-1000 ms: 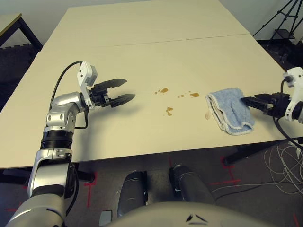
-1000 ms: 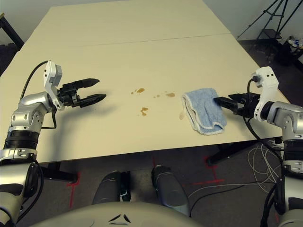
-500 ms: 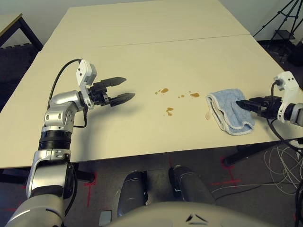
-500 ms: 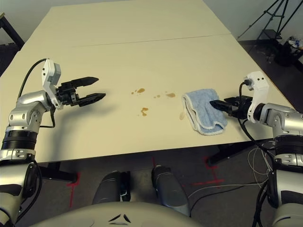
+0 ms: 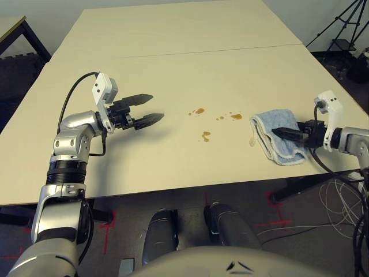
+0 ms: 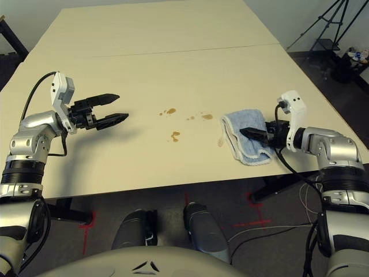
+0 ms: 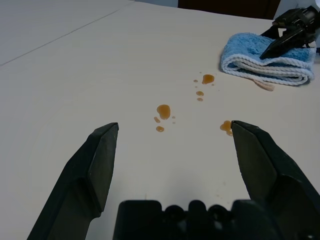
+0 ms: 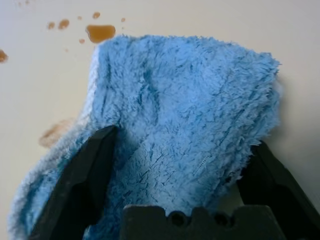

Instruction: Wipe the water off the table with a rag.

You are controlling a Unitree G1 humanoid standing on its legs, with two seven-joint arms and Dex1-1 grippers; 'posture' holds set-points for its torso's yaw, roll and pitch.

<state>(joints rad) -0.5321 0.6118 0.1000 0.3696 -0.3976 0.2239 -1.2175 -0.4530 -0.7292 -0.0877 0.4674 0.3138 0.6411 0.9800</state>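
Note:
The right gripper grabs the light blue rag by its folded right side (image 5: 290, 123) (image 8: 170, 160) next, to wipe the amber drops off the table.
The light blue rag (image 5: 266, 123) lies rumpled near the right front of the beige table (image 5: 173, 69). My right gripper (image 5: 278, 132) reaches in from the right and sits low on the rag. In the right wrist view its fingers (image 8: 85, 180) stand wide on either side of the rag (image 8: 185, 100), so it is open. Amber water drops (image 5: 199, 110) and splotches (image 5: 206, 136) lie left of the rag, one (image 8: 101, 32) just past its far edge. My left gripper (image 5: 147, 110) hovers open at the table's left, pointing toward the drops (image 7: 163, 110).
The rag lies close to the table's front and right edges. A thin seam (image 5: 202, 52) crosses the tabletop. Off the table stand a black tripod (image 5: 346, 29) at the back right, cables (image 5: 346, 199) on the floor, and a dark-framed side table (image 5: 14, 29) at the back left.
My right gripper has slid left from the rag's right edge onto the rag, its fingers now astride the cloth. The left arm has barely moved.

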